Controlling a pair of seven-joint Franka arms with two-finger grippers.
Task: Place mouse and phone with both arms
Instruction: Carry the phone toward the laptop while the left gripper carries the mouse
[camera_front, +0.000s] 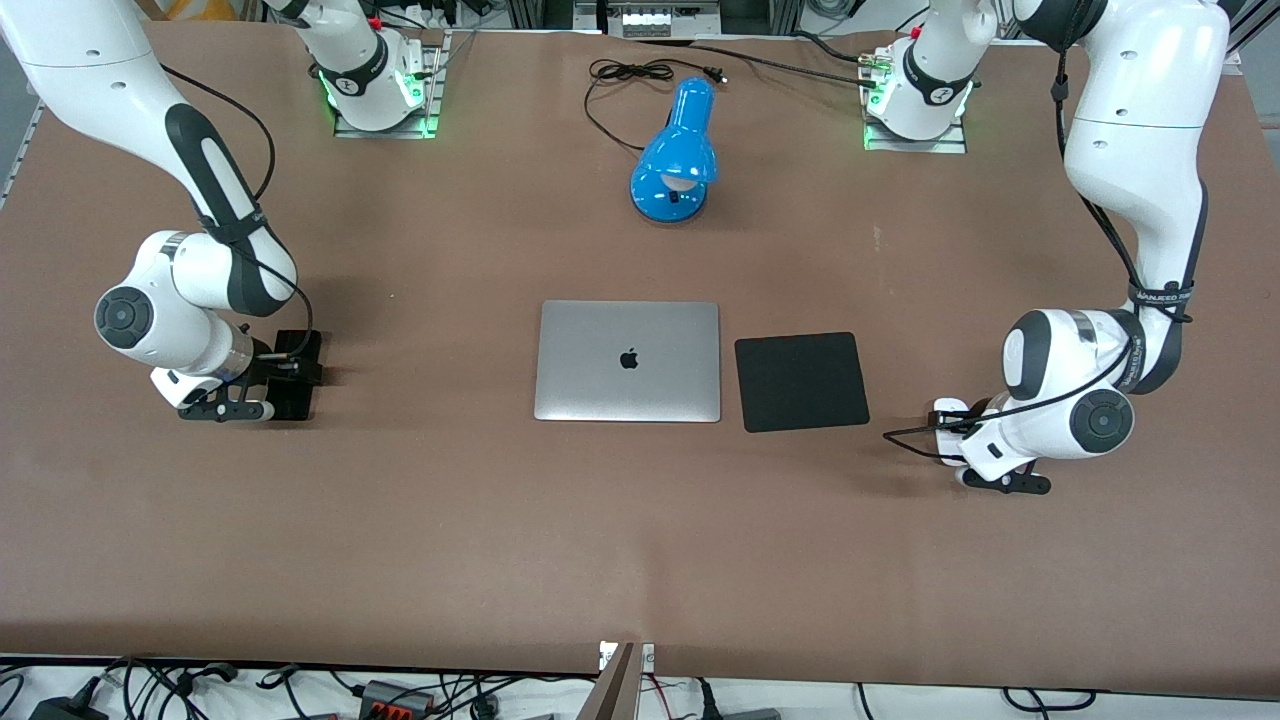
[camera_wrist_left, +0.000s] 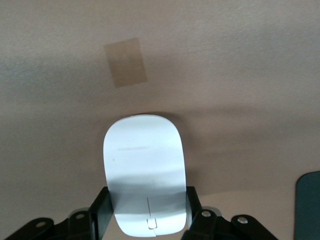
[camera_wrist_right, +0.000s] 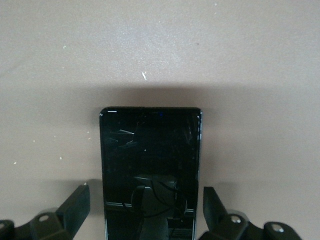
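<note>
My right gripper grabs the black phone (camera_wrist_right: 150, 160) by its long side edges next, to place it with its screen left uncovered.
The white mouse (camera_wrist_left: 145, 165) lies on the brown table at the left arm's end, beside the black mat. My left gripper (camera_wrist_left: 147, 200) is down on it, with both black fingers (camera_wrist_left: 101, 210) pressed against its sides, shut on the mouse. In the front view the left gripper (camera_front: 955, 420) is mostly hidden under its wrist. The black phone (camera_wrist_right: 150, 160) lies flat on the table at the right arm's end. My right gripper (camera_wrist_right: 145, 200) straddles the phone, open, with a gap between each finger (camera_wrist_right: 77, 204) and the phone's edges. From the front camera, the right gripper (camera_front: 290, 378) sits low over the table.
A closed silver laptop (camera_front: 628, 360) lies at mid-table, and a square black mat (camera_front: 801, 381) is beside it toward the left arm's end. A blue desk lamp (camera_front: 675, 160) with its black cable (camera_front: 630, 75) stands farther from the camera, between the arm bases.
</note>
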